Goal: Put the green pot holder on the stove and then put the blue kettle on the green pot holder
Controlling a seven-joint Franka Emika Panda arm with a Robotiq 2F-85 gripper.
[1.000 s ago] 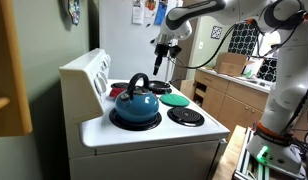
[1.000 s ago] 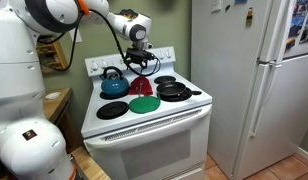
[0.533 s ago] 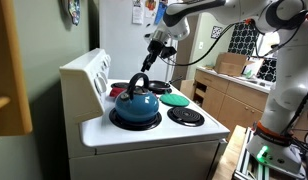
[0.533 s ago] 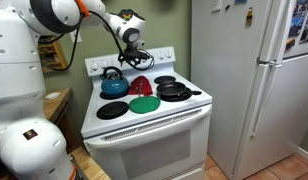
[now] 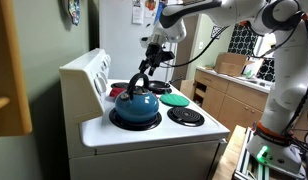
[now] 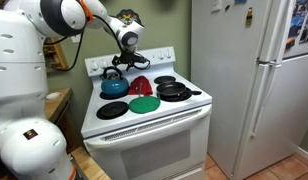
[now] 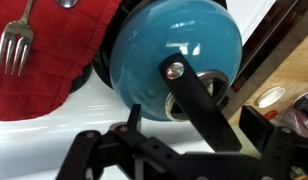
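The kettle's handle lies between my open fingers, but they are above its black arch in an exterior view. My gripper should lower about 1 cm and move about 1 cm back toward my base first, then close on the handle.
The blue kettle (image 5: 134,104) (image 6: 114,86) stands on a coil burner of the white stove (image 5: 149,136) (image 6: 144,122). The green pot holder (image 5: 176,99) (image 6: 145,104) lies flat on the stovetop, apart from the kettle. My gripper (image 5: 144,72) (image 6: 121,64) hangs open just above the kettle's black arched handle. In the wrist view the kettle (image 7: 174,45) fills the upper middle. Its handle (image 7: 202,100) runs down between the two fingers of the gripper (image 7: 194,128), with a gap on both sides.
A flat red pad (image 6: 140,85) (image 7: 44,60) lies beside the kettle, with a fork (image 7: 14,45) on it. A black pan (image 6: 174,90) sits on a far burner. A white fridge (image 6: 254,80) stands beside the stove, and counters with clutter (image 5: 229,75) lie behind it.
The gripper has moved from above the red pad and pot holder across to the kettle, level, to over its handle. It has stayed open. The kettle and pot holder have not moved.
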